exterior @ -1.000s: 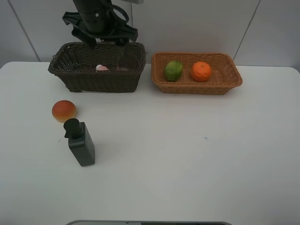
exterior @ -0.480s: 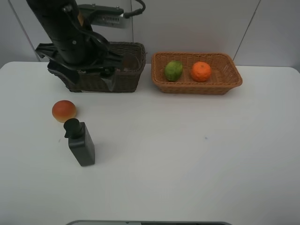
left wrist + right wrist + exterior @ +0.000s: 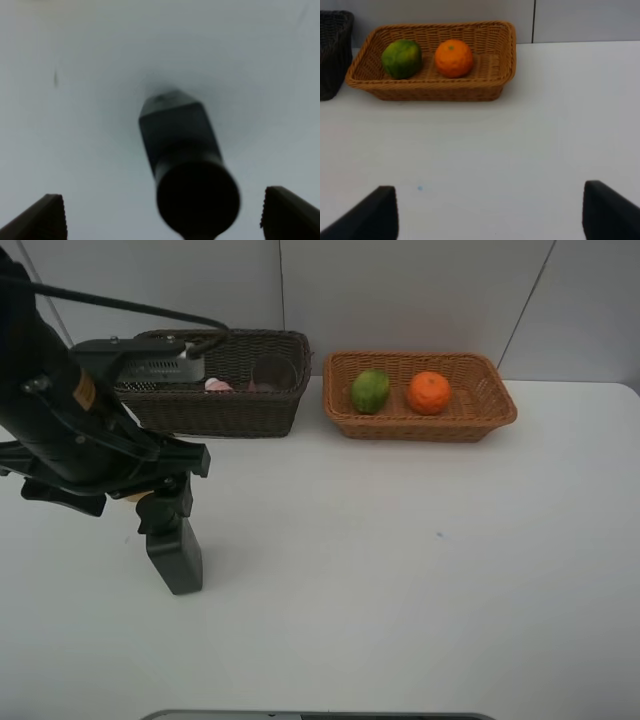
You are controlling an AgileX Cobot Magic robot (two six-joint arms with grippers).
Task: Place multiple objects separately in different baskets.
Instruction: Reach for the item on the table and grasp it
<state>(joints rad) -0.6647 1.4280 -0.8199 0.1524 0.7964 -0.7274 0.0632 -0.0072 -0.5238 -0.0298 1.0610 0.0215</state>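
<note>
It isn't time to close my left gripper on the dispenser's body [image 3: 175, 130] yet. Its fingers are still high around the pump head [image 3: 197, 197], so it should first go lower.
The dark grey pump dispenser [image 3: 176, 552] stands upright on the white table [image 3: 400, 570] at the front left. My left gripper [image 3: 140, 485] hovers open just above it. In the left wrist view the dispenser's round pump head [image 3: 197, 197] sits between the wide-apart fingertips of the left gripper [image 3: 170, 220], untouched. The arm covers the bun. The dark brown basket [image 3: 225, 415] holds the pink bottle [image 3: 217, 385] and the mauve cup [image 3: 272, 372]. The orange-tan basket [image 3: 490, 410] holds the green fruit [image 3: 370, 390] and tangerine [image 3: 430, 392]. My right gripper [image 3: 492, 215] is open over bare table, with nothing between its fingers.
Both baskets stand side by side along the table's far edge against the wall. In the right wrist view the orange-tan basket [image 3: 490, 85] lies ahead with the green fruit [image 3: 401, 58] and tangerine [image 3: 453, 58] inside. A small blue speck [image 3: 438, 535] marks the table.
My left arm has swung from above the dark brown basket back toward me and to the left, and now hangs over the dispenser and hides the bun. Gripper openings are unchanged.
</note>
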